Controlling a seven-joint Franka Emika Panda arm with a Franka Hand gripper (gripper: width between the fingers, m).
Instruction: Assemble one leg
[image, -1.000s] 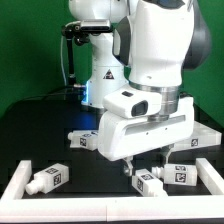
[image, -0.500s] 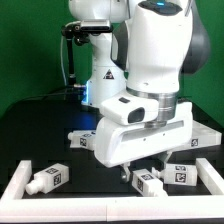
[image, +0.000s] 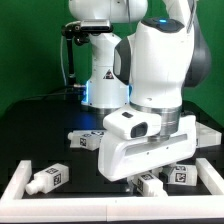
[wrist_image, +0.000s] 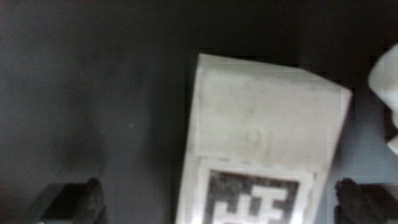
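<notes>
My gripper's fingers extend down beside the leg's tagged blocky end (image: 148, 185) (wrist_image: 249, 170), so they would catch the leg if they closed now.
In the wrist view a white leg (wrist_image: 263, 120) lies on the black table, its tagged blocky end between my two dark fingertips (wrist_image: 71, 200). My gripper (wrist_image: 217, 205) is open and straddles that leg without closing on it. In the exterior view my gripper (image: 135, 179) is low over the table at the front, and its hand hides most of the fingers. A leg (image: 151, 182) lies right under it, and another leg (image: 181, 173) lies just to the exterior view's right. Two more legs lie at the front left (image: 46, 179) and at mid table (image: 86, 139).
A white raised rim (image: 17, 184) runs along the table's front and left edge. A large white flat part with tags (image: 206, 136) lies at the exterior view's right, behind the arm. The robot base (image: 100, 80) stands at the back.
The arm has come down toward the table, and the hand now sits lower over the legs at the front. The legs have not moved.
</notes>
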